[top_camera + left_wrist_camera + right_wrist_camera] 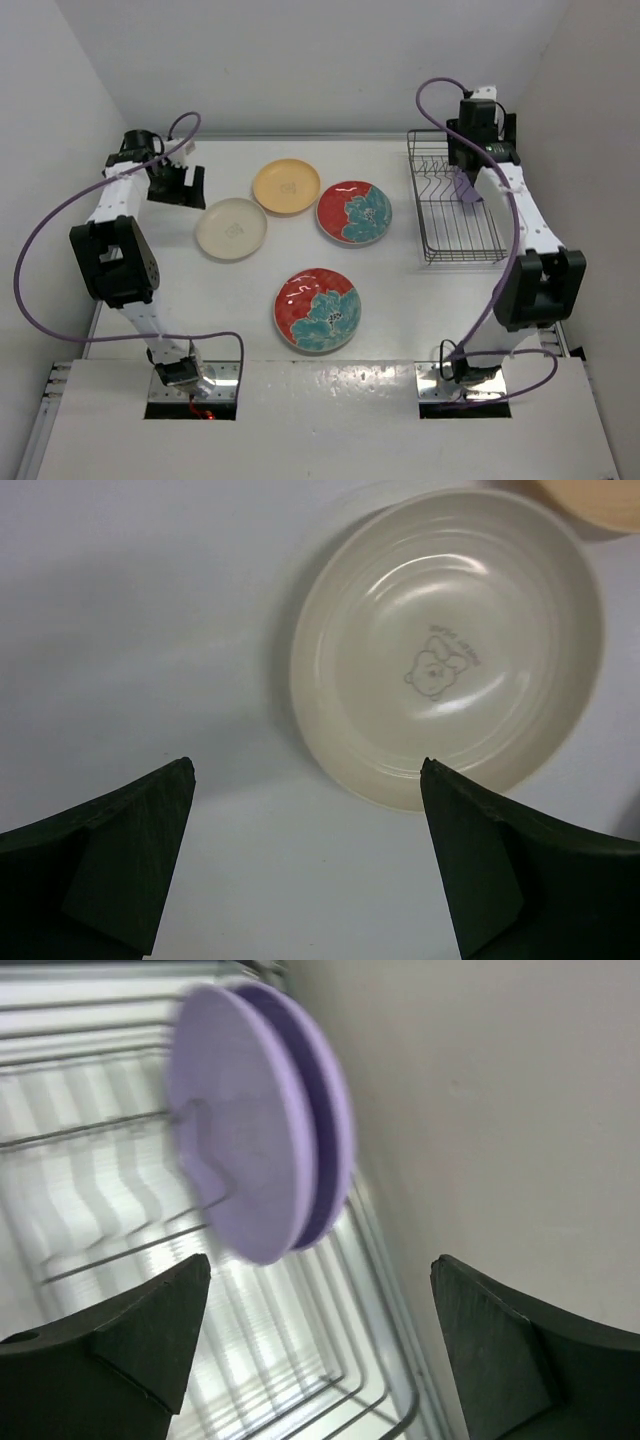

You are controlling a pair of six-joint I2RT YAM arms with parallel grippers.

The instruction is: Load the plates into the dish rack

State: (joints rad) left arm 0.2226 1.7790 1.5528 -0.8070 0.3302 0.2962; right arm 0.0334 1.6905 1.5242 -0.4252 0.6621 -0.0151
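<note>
The cream plate [231,228] should be grabbed next by my left gripper, by its rim away from the rack. The plate's rack-side rim then stays free for handover.
Four plates lie flat on the table: a cream plate [231,228], an orange-yellow plate [286,186] and two red plates with teal flowers [353,212] [318,309]. Two lilac plates [250,1130] stand on edge side by side in the dish rack [455,195]; in the top view only a lilac sliver [467,190] shows. My left gripper [176,186] is open and empty, just left of the cream plate [450,650]. My right gripper [468,160] is open and empty above the rack, close to the lilac plates.
The rack [100,1140] stands at the back right beside the right wall [500,1110]. The orange-yellow plate's edge [600,500] lies just behind the cream one. White walls enclose the table on the left, back and right.
</note>
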